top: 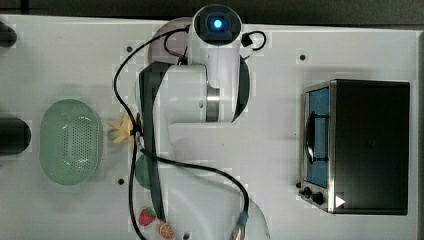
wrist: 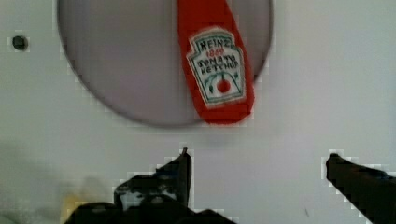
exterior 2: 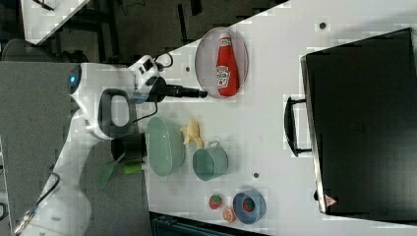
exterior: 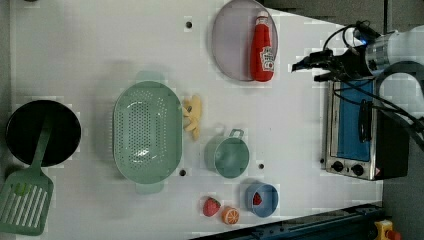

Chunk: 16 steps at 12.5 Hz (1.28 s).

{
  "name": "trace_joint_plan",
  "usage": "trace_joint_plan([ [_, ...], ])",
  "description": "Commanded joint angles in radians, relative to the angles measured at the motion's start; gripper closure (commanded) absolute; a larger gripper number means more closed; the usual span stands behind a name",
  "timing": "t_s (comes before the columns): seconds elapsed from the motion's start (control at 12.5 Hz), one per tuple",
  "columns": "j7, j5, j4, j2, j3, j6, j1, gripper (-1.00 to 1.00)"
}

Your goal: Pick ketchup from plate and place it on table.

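The ketchup needs to get off the plate and onto the table, so next my gripper needs to grab the ketchup by its labeled lower body.
The ketchup is a small red bottle with a white cap, lying flat on the pale lilac plate at the white table's edge. The right view shows the ketchup on the plate, with my gripper just off the rim. In the left view my gripper hovers to the left view's right of the bottle's base. In the wrist view the ketchup and plate lie ahead of my gripper, which is open with bare table between its fingers. My arm covers most of the plate in the top view.
A toaster oven stands close beside my arm. A green perforated basket, a banana, a green cup, a blue dish, a strawberry and an orange slice lie on the table. A black pan and a green spatula sit at the left view's left.
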<state>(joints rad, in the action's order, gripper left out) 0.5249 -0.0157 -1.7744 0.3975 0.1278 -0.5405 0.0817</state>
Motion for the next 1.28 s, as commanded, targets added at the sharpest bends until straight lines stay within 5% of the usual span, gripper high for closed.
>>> trace_joint_plan([
  [0.08,0.19,0.004,0.026,0.058,-0.002,-0.121,-0.008,-1.0],
  [1.28,0.188,0.029,0.052,0.368,-0.01,-0.47,-0.034,-1.0],
])
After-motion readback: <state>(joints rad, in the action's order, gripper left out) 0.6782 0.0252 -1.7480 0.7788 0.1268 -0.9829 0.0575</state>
